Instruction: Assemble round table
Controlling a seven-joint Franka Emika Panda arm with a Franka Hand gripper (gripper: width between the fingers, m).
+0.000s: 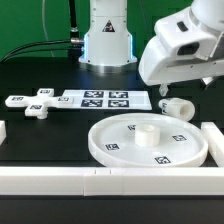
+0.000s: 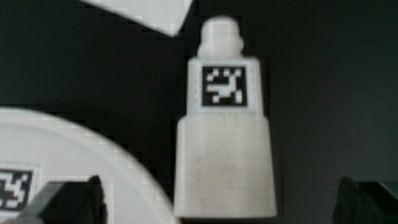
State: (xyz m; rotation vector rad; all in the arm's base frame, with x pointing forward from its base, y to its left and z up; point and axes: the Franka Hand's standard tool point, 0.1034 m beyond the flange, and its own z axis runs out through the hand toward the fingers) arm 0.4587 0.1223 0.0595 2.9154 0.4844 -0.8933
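Note:
I need to lower my gripper before I close it on the white cylinder leg, because my fingers are above the leg.
The large round rimmed disc (image 1: pixel 150 140) lies flat on the black table at the front centre, with tags on its face. The white cylinder leg (image 1: pixel 178 108) lies on its side just behind the disc, toward the exterior view's right. The cross-shaped foot (image 1: pixel 35 103) lies at the exterior view's left. My gripper (image 1: pixel 168 92) hangs just above the leg. In the wrist view the leg (image 2: pixel 228 130) shows a tag and a narrower tip. My gripper (image 2: pixel 222 205) is open and holds nothing. Its dark fingertips (image 2: pixel 80 200) stand wide on either side of the leg's thick end. The disc's rim (image 2: pixel 71 150) curves beside the leg.
The marker board (image 1: pixel 105 99) lies behind the disc; its corner shows in the wrist view (image 2: pixel 151 12). Long white bars (image 1: pixel 110 180) edge the table at the front and sides. The robot's base (image 1: pixel 108 40) stands at the back.

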